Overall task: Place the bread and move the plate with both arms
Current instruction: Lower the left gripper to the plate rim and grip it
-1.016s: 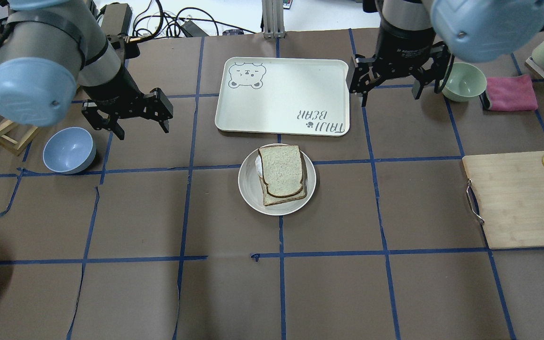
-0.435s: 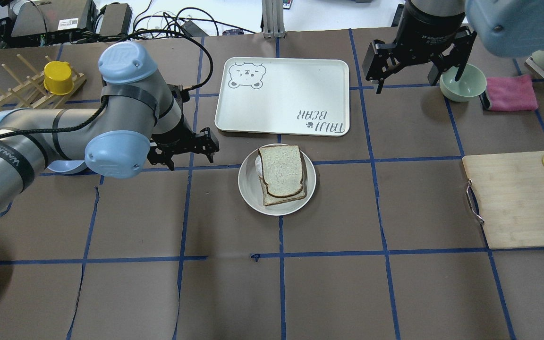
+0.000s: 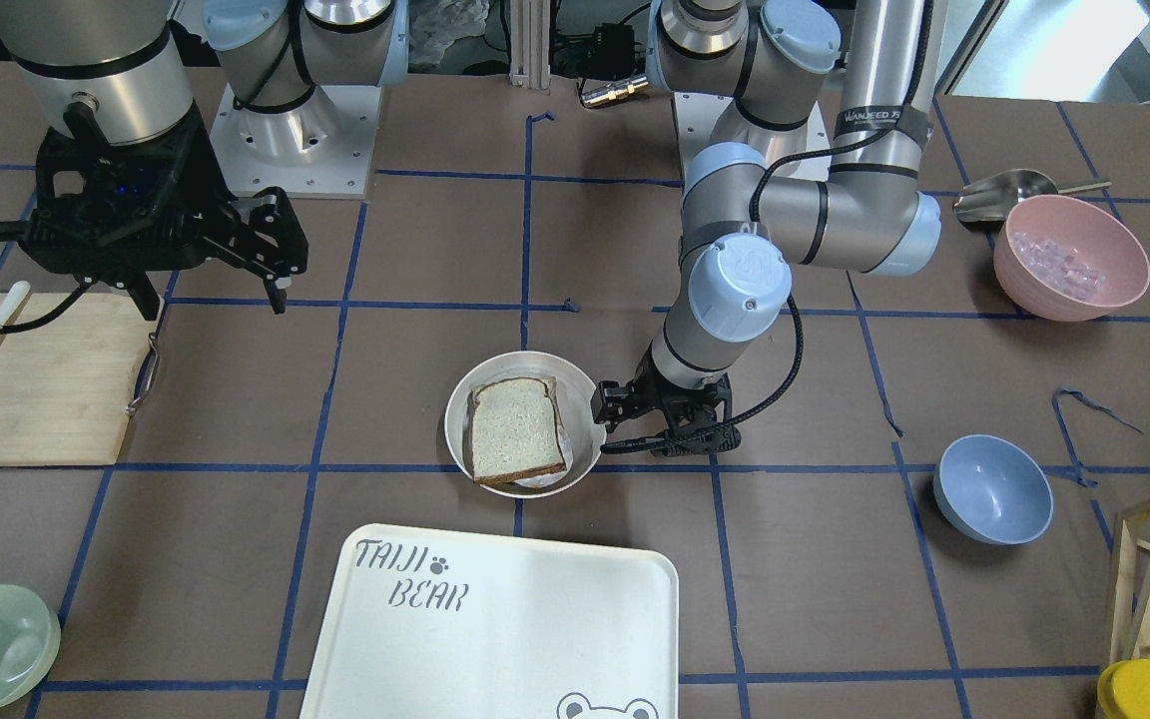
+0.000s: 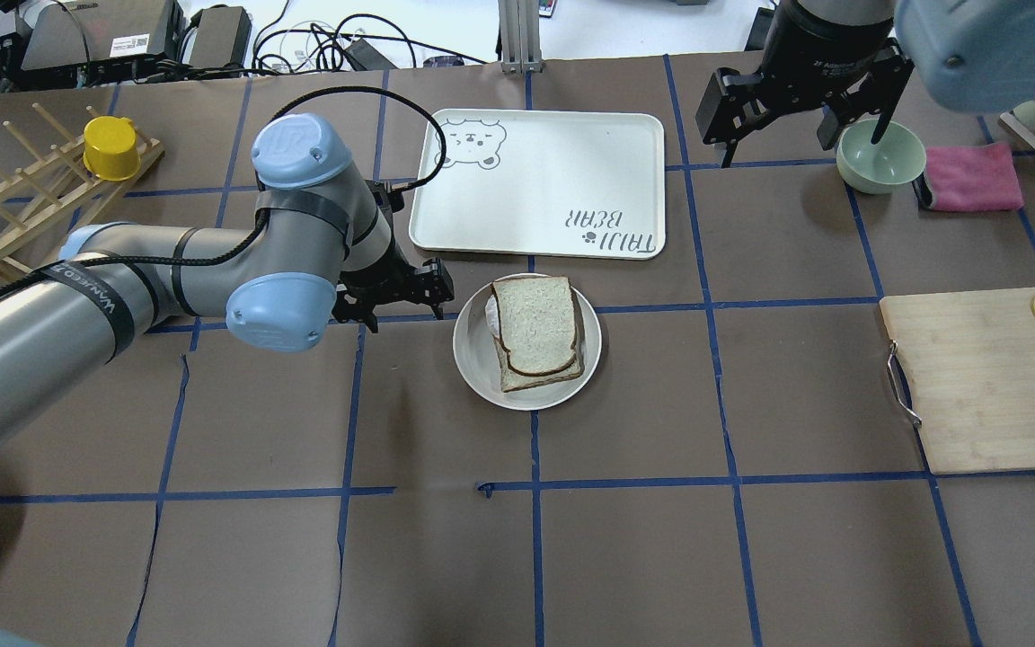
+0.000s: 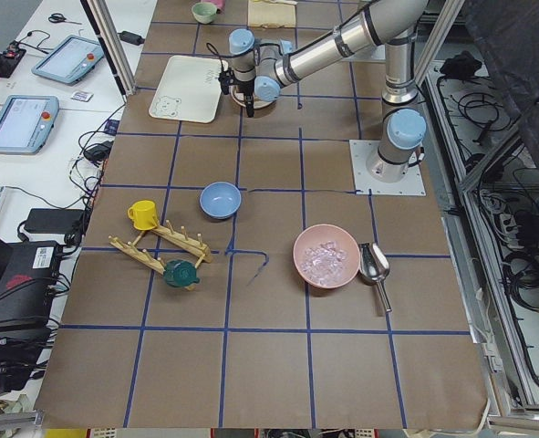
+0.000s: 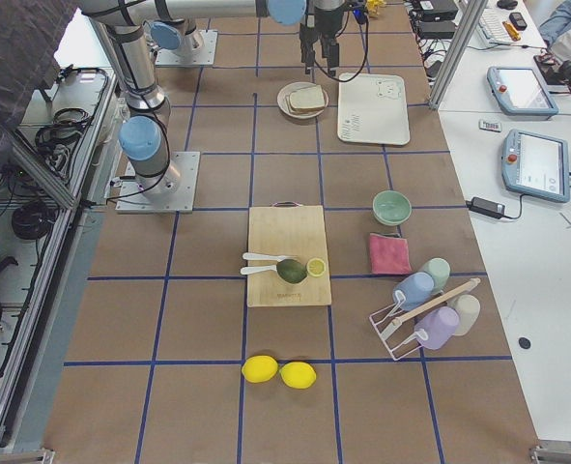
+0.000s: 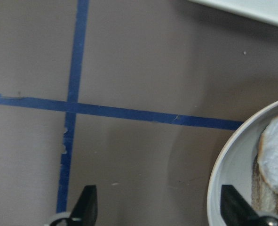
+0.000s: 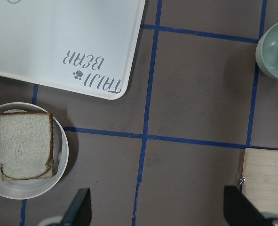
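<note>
The left gripper grabs the round cream plate by its rim (image 3: 588, 382) next, to move the bread onto the white tray (image 3: 493, 635).
The bread (image 4: 534, 323), a pale slice with a dark crust, lies on top of a tanner slice on the round cream plate (image 4: 474, 364). It also shows in the front view (image 3: 513, 429) and the right wrist view (image 8: 21, 143). My left gripper (image 4: 402, 295) is open and low at the plate's left rim. In the left wrist view one fingertip (image 7: 233, 207) stands over the plate's rim (image 7: 218, 188) and the other outside it. My right gripper (image 4: 800, 142) is open and empty, high up at the far right, beside the green bowl (image 4: 881, 155).
The white TAIJI BEAR tray (image 4: 535, 180) lies just beyond the plate. A wooden cutting board (image 4: 976, 377) with a lemon slice is at the right. A pink cloth (image 4: 971, 177), a blue bowl (image 3: 992, 489), a pink bowl (image 3: 1069, 258) and a dish rack (image 4: 41, 180) stand around.
My left arm has swung right and down, bringing its open gripper to the plate's left rim. My right gripper has drawn back a little toward the far right. Bread and plate have not moved.
</note>
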{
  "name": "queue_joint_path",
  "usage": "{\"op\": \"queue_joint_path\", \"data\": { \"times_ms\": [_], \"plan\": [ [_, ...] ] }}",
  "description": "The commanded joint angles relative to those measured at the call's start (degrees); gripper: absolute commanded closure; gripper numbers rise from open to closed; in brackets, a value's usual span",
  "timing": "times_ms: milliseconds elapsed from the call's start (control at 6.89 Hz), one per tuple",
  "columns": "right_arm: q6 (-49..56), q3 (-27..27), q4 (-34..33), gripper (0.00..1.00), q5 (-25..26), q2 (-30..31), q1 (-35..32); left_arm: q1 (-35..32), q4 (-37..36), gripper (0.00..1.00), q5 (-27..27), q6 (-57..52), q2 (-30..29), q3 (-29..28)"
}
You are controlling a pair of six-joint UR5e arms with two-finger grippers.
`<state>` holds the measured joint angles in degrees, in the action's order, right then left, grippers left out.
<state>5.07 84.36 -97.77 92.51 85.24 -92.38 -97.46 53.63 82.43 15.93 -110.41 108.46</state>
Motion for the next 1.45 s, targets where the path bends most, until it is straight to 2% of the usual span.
{"op": "queue_joint_path", "data": {
  "times_ms": [0, 145, 435, 581, 726, 1306],
  "plan": [
    [0.47, -0.50, -1.37, 0.00, -1.01, 0.10, 0.18, -0.71, -0.72, 0.25, -0.78, 0.77, -2.25, 0.00],
    [0.64, -0.59, 2.03, 0.00, -1.28, 0.54, 0.27, -2.02, -0.72, 0.33, -0.78, 1.81, -2.87, 0.00],
    [0.73, -0.42, 5.05, 0.00, -2.07, 1.24, 0.18, -2.91, -0.63, 0.40, -0.87, 4.27, -3.75, 0.00],
    [0.82, -0.51, 4.88, 0.00, -3.55, 1.24, 0.18, -2.91, -0.63, 0.55, -0.87, 3.67, -3.84, 0.00],
    [0.82, -0.42, 4.35, 0.00, -3.66, 1.07, 0.27, -2.91, -0.46, 1.00, -0.87, 2.36, -3.84, 0.00],
    [0.21, -0.24, 6.27, 0.00, -2.87, 1.24, 0.88, -2.83, 0.42, 1.00, -1.13, 0.33, -3.41, -0.35]
  ]
}}
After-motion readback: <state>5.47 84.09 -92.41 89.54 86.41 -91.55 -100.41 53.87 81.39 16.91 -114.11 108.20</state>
